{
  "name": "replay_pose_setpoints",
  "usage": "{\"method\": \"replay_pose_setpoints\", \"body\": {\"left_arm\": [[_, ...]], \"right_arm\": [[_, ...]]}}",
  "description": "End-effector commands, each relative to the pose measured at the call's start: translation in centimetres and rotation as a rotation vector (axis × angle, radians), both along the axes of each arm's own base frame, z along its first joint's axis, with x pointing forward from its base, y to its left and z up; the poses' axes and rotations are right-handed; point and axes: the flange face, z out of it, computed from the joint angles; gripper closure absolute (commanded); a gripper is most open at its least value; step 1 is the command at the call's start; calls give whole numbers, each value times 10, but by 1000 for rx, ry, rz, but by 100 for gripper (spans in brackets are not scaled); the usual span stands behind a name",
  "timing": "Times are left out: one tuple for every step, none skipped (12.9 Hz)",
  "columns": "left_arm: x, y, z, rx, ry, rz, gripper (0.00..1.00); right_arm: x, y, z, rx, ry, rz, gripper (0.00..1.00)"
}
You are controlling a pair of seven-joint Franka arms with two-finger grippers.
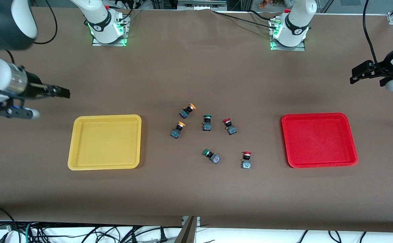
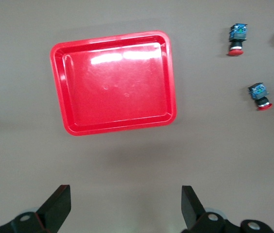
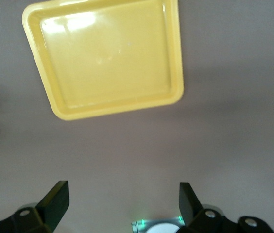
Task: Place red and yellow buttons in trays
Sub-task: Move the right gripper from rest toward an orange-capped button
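The robot's right gripper should next grab the orange-yellow-capped button by its blue body (image 1: 175, 133) to place it in the yellow tray (image 1: 105, 141).
Two orange-yellow-capped buttons (image 1: 187, 111) (image 1: 178, 130) and two red-capped buttons (image 1: 229, 126) (image 1: 246, 159) lie on the table between the trays. The yellow tray (image 1: 105, 141) lies toward the right arm's end and the red tray (image 1: 319, 140) toward the left arm's end; both hold nothing. My right gripper (image 1: 63, 91) is open and empty over bare table beside the yellow tray (image 3: 105, 58). My left gripper (image 1: 355, 76) is open and empty over bare table beside the red tray (image 2: 115, 82). The left wrist view shows both red-capped buttons (image 2: 237, 39) (image 2: 260, 95).
Two green-capped buttons (image 1: 207, 123) (image 1: 211, 156) lie among the others. The arm bases (image 1: 107, 27) (image 1: 289, 32) stand along the table's edge farthest from the front camera. Brown table surface surrounds the trays.
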Motion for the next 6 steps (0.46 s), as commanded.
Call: {"method": "replay_pose_setpoints", "body": {"left_arm": [[1,2,4,-32,2,12,0],[2,1,1,-39,6,12,0],[2,1,2,-41,6,12,0],[2,1,1,-43,8,12,0],[2,1,2,-42,6,14,0],[2,1,2,-42,6,14,0]], "right_arm": [[27,57,-63,4,-13,-140,0],[31,85,-88,15,-6,-189,0],[33,113,-110,2,-14,-237,0],[31,148,-130,-11,-27,-285,0],[27,178,-150,-20,-35,-317,0],[24,204,-170,-26,-48,-353,0]]}}
